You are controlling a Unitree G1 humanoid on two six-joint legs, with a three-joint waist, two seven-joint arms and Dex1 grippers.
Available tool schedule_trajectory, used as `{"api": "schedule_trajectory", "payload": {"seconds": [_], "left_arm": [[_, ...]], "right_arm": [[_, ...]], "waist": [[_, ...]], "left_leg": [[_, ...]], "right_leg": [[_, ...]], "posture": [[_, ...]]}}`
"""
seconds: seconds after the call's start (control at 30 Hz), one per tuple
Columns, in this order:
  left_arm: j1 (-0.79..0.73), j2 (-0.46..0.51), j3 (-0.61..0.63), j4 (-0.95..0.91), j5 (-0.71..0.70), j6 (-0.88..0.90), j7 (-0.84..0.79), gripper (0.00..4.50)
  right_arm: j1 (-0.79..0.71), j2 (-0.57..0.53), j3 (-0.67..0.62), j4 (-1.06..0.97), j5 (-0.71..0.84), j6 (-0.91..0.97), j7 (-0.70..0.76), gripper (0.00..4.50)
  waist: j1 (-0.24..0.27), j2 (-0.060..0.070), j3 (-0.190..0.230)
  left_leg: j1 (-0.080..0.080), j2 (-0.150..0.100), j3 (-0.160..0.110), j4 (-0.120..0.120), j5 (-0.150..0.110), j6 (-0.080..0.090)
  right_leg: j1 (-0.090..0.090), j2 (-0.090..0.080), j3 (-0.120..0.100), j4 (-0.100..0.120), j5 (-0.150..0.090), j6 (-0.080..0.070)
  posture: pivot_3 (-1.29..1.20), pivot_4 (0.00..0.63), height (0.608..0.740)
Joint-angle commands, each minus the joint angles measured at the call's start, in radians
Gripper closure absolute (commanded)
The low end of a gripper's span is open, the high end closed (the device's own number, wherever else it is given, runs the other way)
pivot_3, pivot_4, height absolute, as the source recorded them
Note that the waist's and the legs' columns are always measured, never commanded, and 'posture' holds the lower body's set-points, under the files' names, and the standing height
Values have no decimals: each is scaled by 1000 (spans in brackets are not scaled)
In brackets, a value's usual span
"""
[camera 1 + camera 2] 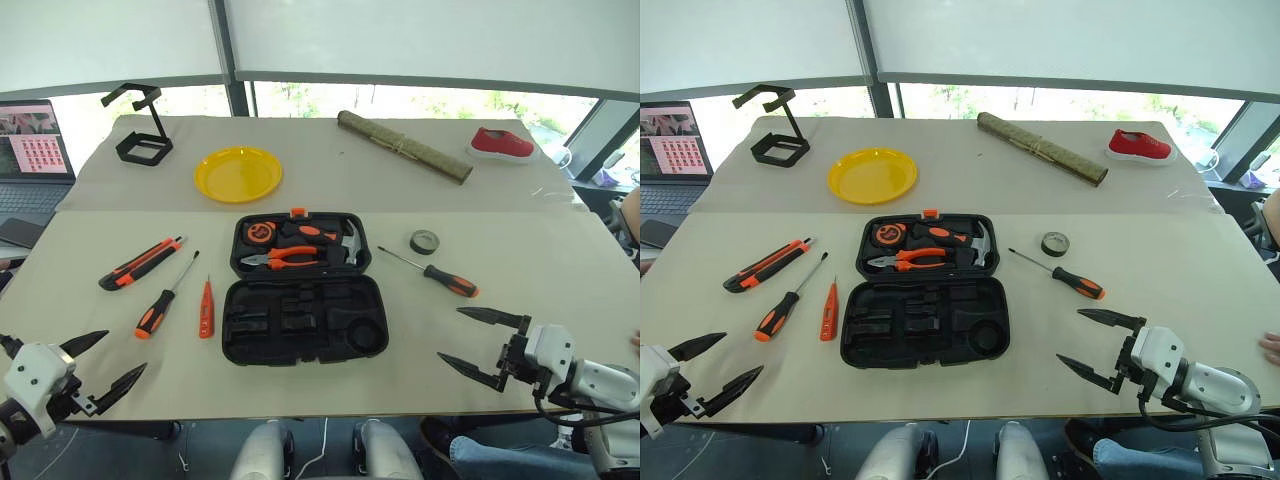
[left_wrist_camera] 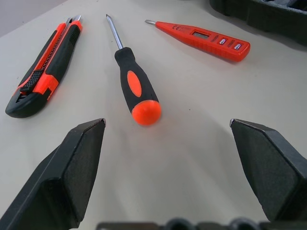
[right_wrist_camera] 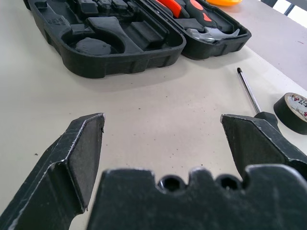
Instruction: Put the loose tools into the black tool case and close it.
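The left gripper will next pack the screwdriver into the black tool case (image 1: 303, 320), so it will grab the screwdriver by its orange-striped handle (image 1: 151, 315).
The black tool case (image 1: 303, 320) lies open at the table's centre, its far half holding pliers and a hammer. Left of it lie the utility knife (image 1: 140, 263), one orange-and-black screwdriver (image 1: 163, 299) and the small orange tester screwdriver (image 1: 206, 309). On the right lie the other screwdriver (image 1: 433, 273) and a grey tape roll (image 1: 424, 241). My left gripper (image 1: 105, 365) hangs open at the near left table edge, short of the screwdriver's handle (image 2: 137, 93). My right gripper (image 1: 483, 343) is open near the front right, with the case (image 3: 115, 43) ahead and the tape roll (image 3: 293, 110) beside it.
A yellow plate (image 1: 238, 174), a black wire stand (image 1: 143, 125), a rolled mat (image 1: 403, 146) and a red shoe (image 1: 502, 143) sit on the far part of the table. A laptop (image 1: 32, 150) stands at the far left.
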Motion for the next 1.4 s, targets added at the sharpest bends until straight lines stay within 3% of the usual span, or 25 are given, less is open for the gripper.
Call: {"api": "schedule_trajectory", "payload": {"seconds": [0.03,0.13,0.2,0.4,0.6,0.8,0.9,1.1,1.23,1.4], "left_arm": [[0,-11,64,-13,-54,57,40,0],[50,-49,162,-21,-168,280,142,0],[104,-63,208,-57,-235,492,235,0],[197,-80,301,-168,-400,778,307,0],[60,18,353,-262,-541,952,406,0],[-202,162,211,-264,-572,1122,555,0],[-366,210,28,-198,-501,1164,605,0],[-529,218,-212,-88,-344,1120,598,0],[-557,210,-248,-72,-312,1137,577,1010],[-525,227,-216,-88,-292,1131,523,3005]], "right_arm": [[-31,27,4,-43,105,22,30,14],[-89,101,48,-137,260,104,59,14],[-105,132,62,-171,278,101,71,14],[-143,223,102,-232,292,49,96,14],[-160,255,120,-225,272,20,118,14],[-192,268,133,-194,257,8,120,14],[-201,280,149,-192,246,7,116,14],[-201,287,147,-190,226,-3,96,14],[-191,283,141,-196,217,-9,79,0],[-174,273,128,-205,217,-13,67,0]], "waist": [[0,0,0],[-13,-2,1],[-25,-2,1],[-12,-5,1],[7,-6,0],[0,-6,0],[-6,-6,0],[-19,-6,0],[-21,-6,0],[-20,-6,0]], "left_leg": [[0,0,0,0,0,0],[0,2,0,0,0,0],[1,4,0,0,0,-1],[3,4,-2,0,-3,-4],[6,3,-2,0,-3,-5],[8,2,-2,0,-3,-6],[9,0,-2,-2,-3,-8],[9,1,-2,-4,-2,-10],[9,1,-2,-4,-2,-10],[9,1,-2,-5,-3,-11]], "right_leg": [[0,0,0,0,0,0],[0,2,0,1,1,1],[0,3,0,2,2,3],[-1,3,-1,2,-1,3],[0,2,-2,3,-4,-2],[2,2,0,5,-1,2],[2,3,1,8,-1,1],[1,4,1,9,0,-1],[1,3,1,8,0,-1],[1,1,1,8,0,-1]], "posture": [[0,150,740],[0,150,740],[0,150,740],[0,150,740],[0,150,740],[0,150,740],[0,150,740],[0,150,740],[0,150,740],[0,150,740]]}}
